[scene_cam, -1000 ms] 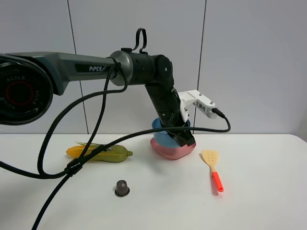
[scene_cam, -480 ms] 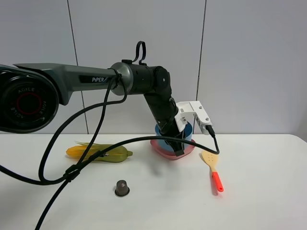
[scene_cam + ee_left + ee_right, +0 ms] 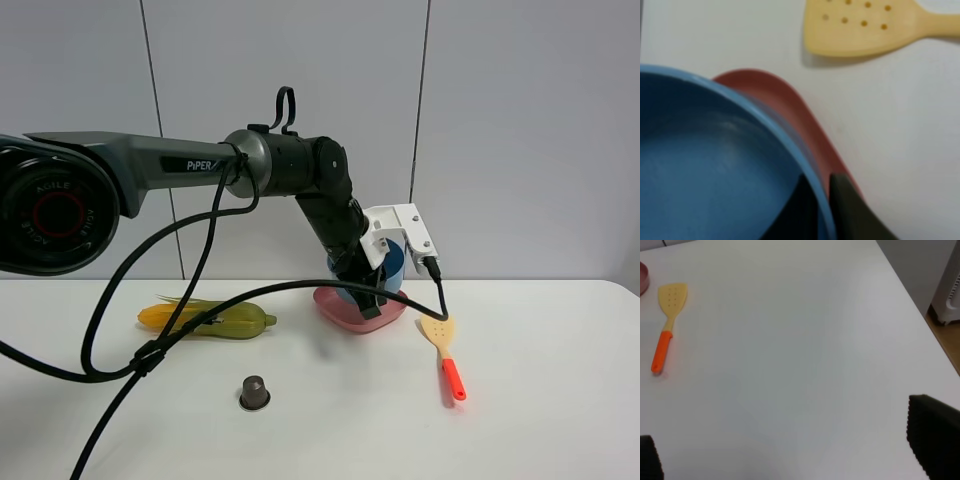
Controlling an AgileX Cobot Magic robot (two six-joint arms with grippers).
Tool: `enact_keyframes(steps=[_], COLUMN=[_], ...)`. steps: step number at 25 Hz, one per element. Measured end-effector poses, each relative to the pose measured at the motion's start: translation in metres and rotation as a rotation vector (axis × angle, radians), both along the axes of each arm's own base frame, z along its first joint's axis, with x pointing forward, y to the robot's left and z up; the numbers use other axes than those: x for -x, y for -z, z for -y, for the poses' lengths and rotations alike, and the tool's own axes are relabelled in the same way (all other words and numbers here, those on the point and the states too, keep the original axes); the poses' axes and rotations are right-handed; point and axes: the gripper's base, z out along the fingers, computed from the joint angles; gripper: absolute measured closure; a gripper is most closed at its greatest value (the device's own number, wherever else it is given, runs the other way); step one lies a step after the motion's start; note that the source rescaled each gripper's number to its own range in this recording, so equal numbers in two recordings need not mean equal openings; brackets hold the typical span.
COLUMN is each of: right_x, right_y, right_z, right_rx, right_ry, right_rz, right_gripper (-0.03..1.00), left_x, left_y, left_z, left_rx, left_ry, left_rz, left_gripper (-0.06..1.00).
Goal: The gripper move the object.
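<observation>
The blue bowl's base (image 3: 350, 294) is low over the pink plate and the bowl would rest there, so it is now time for my left gripper to open.
The light-blue bowl (image 3: 392, 262) is held tilted a little above the pink plate (image 3: 360, 311) at the back middle of the table. My left gripper (image 3: 375, 297) is shut on the bowl's rim, one finger inside and one outside. In the left wrist view the bowl (image 3: 705, 165) fills the lower left of the frame, with the black fingers (image 3: 847, 210) pinching its rim over the pink plate (image 3: 805, 120). My right gripper (image 3: 785, 460) is open and empty over bare table, only its finger tips showing.
A yellow spatula with an orange handle (image 3: 443, 350) lies right of the plate; it also shows in the left wrist view (image 3: 865, 25) and the right wrist view (image 3: 667, 325). A corn cob and green vegetable (image 3: 207, 319) lie at the left. A dark capsule (image 3: 255, 392) stands in front.
My left gripper has lowered the blue bowl toward the pink plate and tilted it. The wrist has turned. The right arm has not visibly moved.
</observation>
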Motion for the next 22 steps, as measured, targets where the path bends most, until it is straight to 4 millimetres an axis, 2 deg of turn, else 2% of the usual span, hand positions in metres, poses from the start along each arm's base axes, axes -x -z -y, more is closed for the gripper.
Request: enact_keyframes(steps=[4, 7, 9, 13, 14, 17, 22], right_x=[0.0, 0.0, 0.0, 0.0, 0.0, 0.0, 0.0], right_y=[0.0, 0.0, 0.0, 0.0, 0.0, 0.0, 0.0], right_z=[0.0, 0.0, 0.0, 0.0, 0.0, 0.0, 0.0], right_rx=[0.0, 0.0, 0.0, 0.0, 0.0, 0.0, 0.0], right_ry=[0.0, 0.0, 0.0, 0.0, 0.0, 0.0, 0.0], right_rz=[0.0, 0.0, 0.0, 0.0, 0.0, 0.0, 0.0], right_gripper=[-0.03, -0.03, -0.03, -0.03, -0.03, -0.03, -0.03], left_x=[-0.0007, 0.0, 0.0003, -0.0003, -0.0005, -0.0003, 0.0012], left_y=[-0.0005, -0.0002, 0.0, -0.0007, -0.0009, -0.001, -0.002], left_z=[0.0003, 0.0003, 0.0003, 0.001, 0.0012, 0.0016, 0.0012], left_rx=[0.005, 0.004, 0.004, 0.046, 0.057, 0.069, 0.078], left_ry=[-0.001, -0.001, -0.002, -0.073, -0.09, -0.105, -0.134], left_rz=[0.009, 0.0, -0.005, -0.037, -0.043, -0.054, -0.087], left_gripper=[0.94, 0.87, 0.7, 0.14, 0.06, -0.03, -0.05])
